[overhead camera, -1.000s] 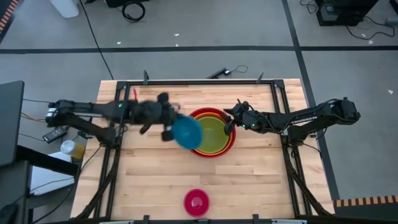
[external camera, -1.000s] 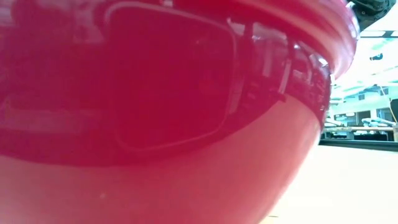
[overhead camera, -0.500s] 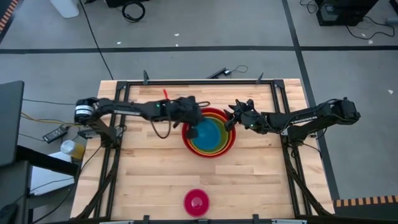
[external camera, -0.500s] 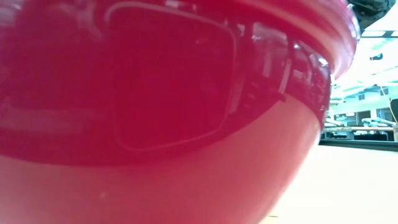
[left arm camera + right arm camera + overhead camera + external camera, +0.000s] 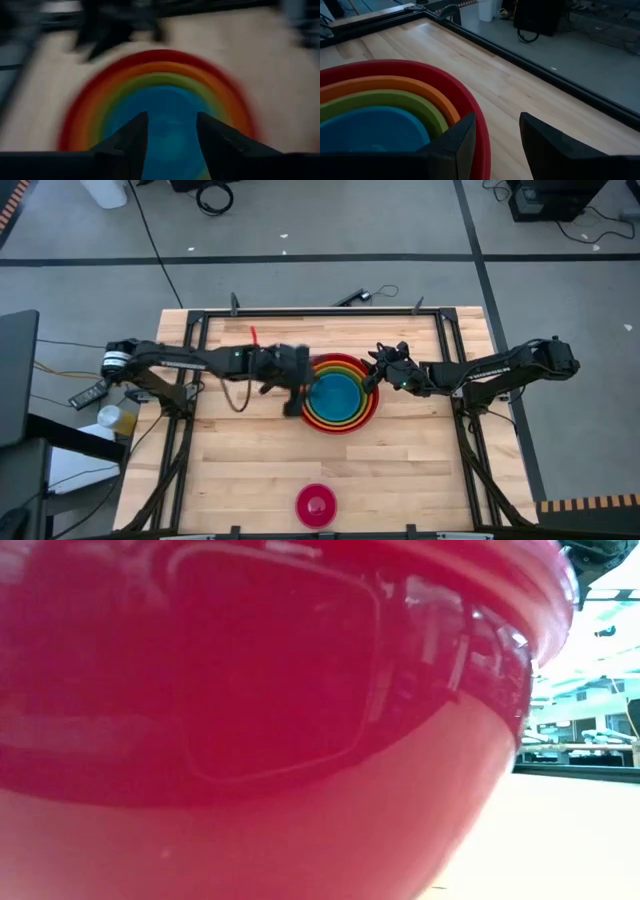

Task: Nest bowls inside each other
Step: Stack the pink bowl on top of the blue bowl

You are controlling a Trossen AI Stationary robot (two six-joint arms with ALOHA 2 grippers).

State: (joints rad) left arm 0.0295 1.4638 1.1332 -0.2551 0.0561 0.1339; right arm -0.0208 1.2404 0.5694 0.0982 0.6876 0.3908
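Observation:
The left gripper grabs the small pink bowl by its rim point(image 5: 298, 496) next, to nest the pink bowl inside the blue point(image 5: 338, 393) one.
Four bowls sit nested at the table's middle: red point(image 5: 341, 356) outermost, then orange point(image 5: 385, 82), olive green point(image 5: 385, 98) and blue point(image 5: 338, 393) innermost, resting in the green one. The small pink bowl point(image 5: 316, 505) stands alone near the table's near edge and fills the low view point(image 5: 250, 740). My left gripper point(image 5: 172, 116) hangs open just left of the stack, slanting down toward the blue bowl, holding nothing. My right gripper point(image 5: 497, 117) is open at the stack's right side, one finger over the inside of the red bowl's rim, the other outside it. My right gripper straddles the red bowl's rim point(image 5: 481, 125) at the stack's right side, coming slanting down from the table's right. Whether either finger touches the rim I cannot tell. The stack rests on the table.
A black frame point(image 5: 320, 311) runs along the wooden table's far and side edges. Bare wood point(image 5: 230, 455) lies between the stack and the pink bowl. Cables and boxes lie on the floor beyond the far edge.
My left gripper has carried the blue bowl toward the table's right and down onto the stack, opened and let go, then drawn back a little to the left. The blue bowl now sits level inside the green one. The right gripper has kept its place.

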